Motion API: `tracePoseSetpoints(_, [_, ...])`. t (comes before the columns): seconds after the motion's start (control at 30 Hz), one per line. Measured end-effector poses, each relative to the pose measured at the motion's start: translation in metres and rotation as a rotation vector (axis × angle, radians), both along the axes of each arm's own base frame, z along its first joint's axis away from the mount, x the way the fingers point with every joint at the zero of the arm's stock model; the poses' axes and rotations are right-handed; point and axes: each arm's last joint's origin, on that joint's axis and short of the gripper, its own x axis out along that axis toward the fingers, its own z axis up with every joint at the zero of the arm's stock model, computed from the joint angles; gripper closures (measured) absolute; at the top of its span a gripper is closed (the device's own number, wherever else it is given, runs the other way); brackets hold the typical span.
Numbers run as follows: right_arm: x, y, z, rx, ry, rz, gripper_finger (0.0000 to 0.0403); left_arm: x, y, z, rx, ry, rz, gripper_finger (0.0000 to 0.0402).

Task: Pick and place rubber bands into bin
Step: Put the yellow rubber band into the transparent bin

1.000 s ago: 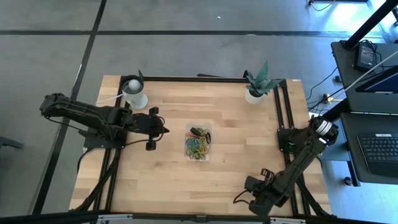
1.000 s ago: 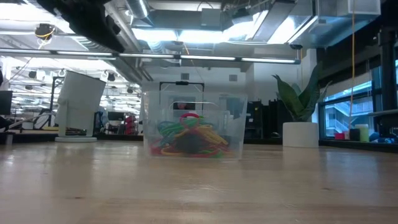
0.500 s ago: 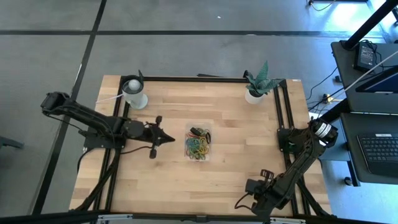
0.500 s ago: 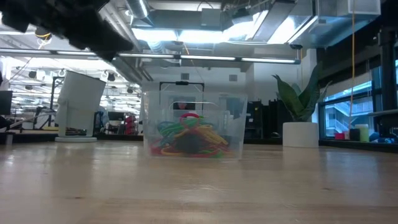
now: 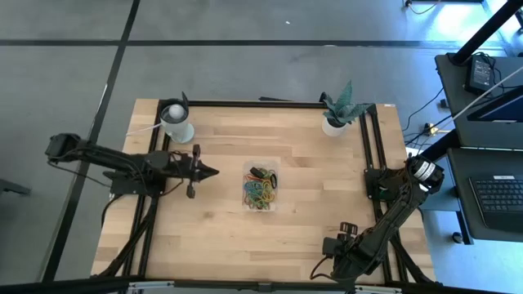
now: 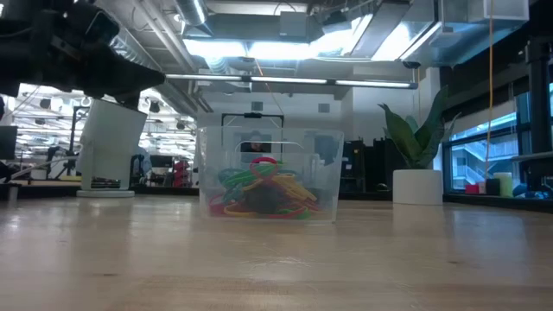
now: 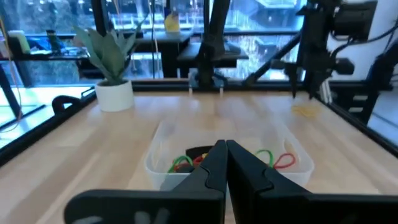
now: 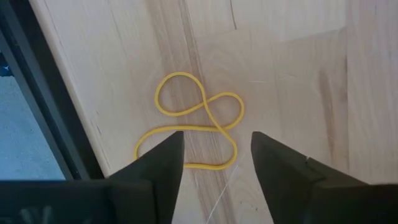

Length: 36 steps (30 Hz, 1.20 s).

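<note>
I should grab the yellow rubber band by its crossed parts with my right gripper next, so that it can put the rubber band into the bin point(image 5: 261, 186).
The clear bin point(image 5: 261, 186) point(image 6: 269, 177) point(image 7: 230, 155) stands at the table's middle, its floor covered by several rubber bands point(image 6: 259, 192) in green, yellow, red and dark colours. My left gripper point(image 5: 214, 171) point(image 7: 227, 158) is shut and empty. It is level, left of the bin, and points at it. Near the table's front right, one yellow rubber band point(image 8: 193, 121) point(image 7: 305, 111) lies flat on the wood, twisted into a figure of eight. My right gripper point(image 8: 217, 149) point(image 5: 325, 263) points down over that band, open, with one finger on either side of the band's near loop.
A white cup point(image 5: 176, 122) stands at the far left and a white plant pot point(image 5: 335, 122) at the far right. Black frame rails point(image 8: 37, 93) run along the table's edges, one close beside the yellow band. A desk with a laptop point(image 5: 490, 188) lies beyond the right edge.
My left gripper has sunk toward the table and tipped from slanting down to level, drawing back a little toward the left edge, still shut. The bin and its bands have not moved.
</note>
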Motion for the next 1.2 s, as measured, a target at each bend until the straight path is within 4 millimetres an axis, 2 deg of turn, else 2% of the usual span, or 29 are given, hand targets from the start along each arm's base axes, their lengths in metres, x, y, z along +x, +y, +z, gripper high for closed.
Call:
tracePoseSetpoints(0.4, [0.000, 0.000, 0.000, 0.006, -0.004, -0.005, 0.0201, -0.024, 0.008, -0.008, -0.051, 0.076, 0.035, 0.0400])
tracePoseSetpoints(0.77, [0.002, 0.001, 0.000, -0.009, -0.038, -0.009, 0.0201, -0.038, 0.009, -0.001, -0.001, -0.015, 0.049, 0.0400])
tracePoseSetpoints(1.0, [0.001, -0.001, -0.023, 0.063, -0.089, -0.016, 0.0201, -0.038, 0.009, -0.001, -0.035, -0.015, 0.052, 0.0400])
tracePoseSetpoints(1.2, [-0.006, -0.013, -0.038, 0.024, -0.044, -0.010, 0.0201, -0.038, 0.009, -0.001, -0.063, -0.016, 0.044, 0.0400])
